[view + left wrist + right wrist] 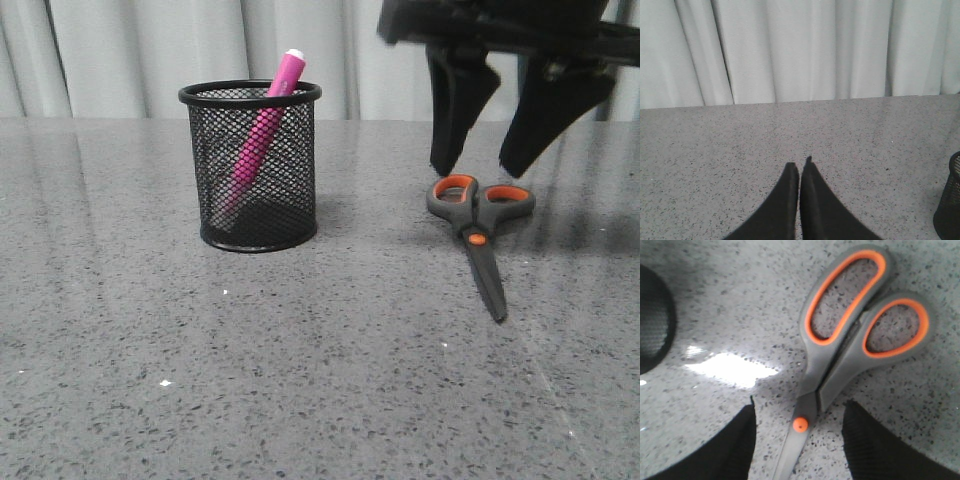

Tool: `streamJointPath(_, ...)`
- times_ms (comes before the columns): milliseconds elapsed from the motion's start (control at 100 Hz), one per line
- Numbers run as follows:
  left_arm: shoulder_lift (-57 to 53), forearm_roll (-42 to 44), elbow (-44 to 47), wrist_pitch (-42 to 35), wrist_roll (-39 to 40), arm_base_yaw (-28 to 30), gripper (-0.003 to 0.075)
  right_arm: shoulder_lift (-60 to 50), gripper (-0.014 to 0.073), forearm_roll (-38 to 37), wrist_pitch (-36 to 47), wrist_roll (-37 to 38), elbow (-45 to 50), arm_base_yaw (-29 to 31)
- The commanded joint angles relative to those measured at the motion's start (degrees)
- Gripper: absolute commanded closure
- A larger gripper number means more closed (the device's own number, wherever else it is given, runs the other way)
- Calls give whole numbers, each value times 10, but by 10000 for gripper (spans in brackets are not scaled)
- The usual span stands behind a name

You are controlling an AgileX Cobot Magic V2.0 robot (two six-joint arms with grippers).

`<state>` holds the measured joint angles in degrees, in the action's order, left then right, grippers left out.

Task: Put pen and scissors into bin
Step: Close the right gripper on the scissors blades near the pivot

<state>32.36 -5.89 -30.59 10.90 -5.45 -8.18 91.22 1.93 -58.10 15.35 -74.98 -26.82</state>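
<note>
My right gripper moves lower next, before closing on the scissors' handles: its fingers hang above them in the front view, so closing now would miss.
The magenta pen point(262, 130) leans inside the black mesh bin point(255, 170), its whitish end sticking above the rim. The scissors point(478, 228) lie flat and closed on the table to the right of the bin, handles far, blades toward the front. My right gripper point(478, 160) hangs open just above the handles, touching nothing. In the right wrist view the scissors point(840, 355) lie between the open fingers point(735, 450), the orange pivot dot point(800, 424) midway between them. My left gripper point(800, 167) is shut and empty over bare table; it is out of the front view.
The speckled grey table point(300, 380) runs to a white curtain point(150, 50) at the back. The bin's edge shows in the left wrist view point(949, 200) and in the right wrist view point(655, 320).
</note>
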Motion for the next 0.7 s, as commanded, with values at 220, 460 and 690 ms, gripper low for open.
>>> streamJointPath(220, 0, -1, -16, -52, 5, 2, 741, -11, 244, -57, 19, 68, -15, -8)
streamJointPath(460, 0, -1, -16, -56, 5, 2, 741, -11, 244, -55, 33, 90, 16, -8)
streamJointPath(690, 0, -1, -16, -56, 5, 2, 741, -11, 244, -46, 66, 95, 29, -8)
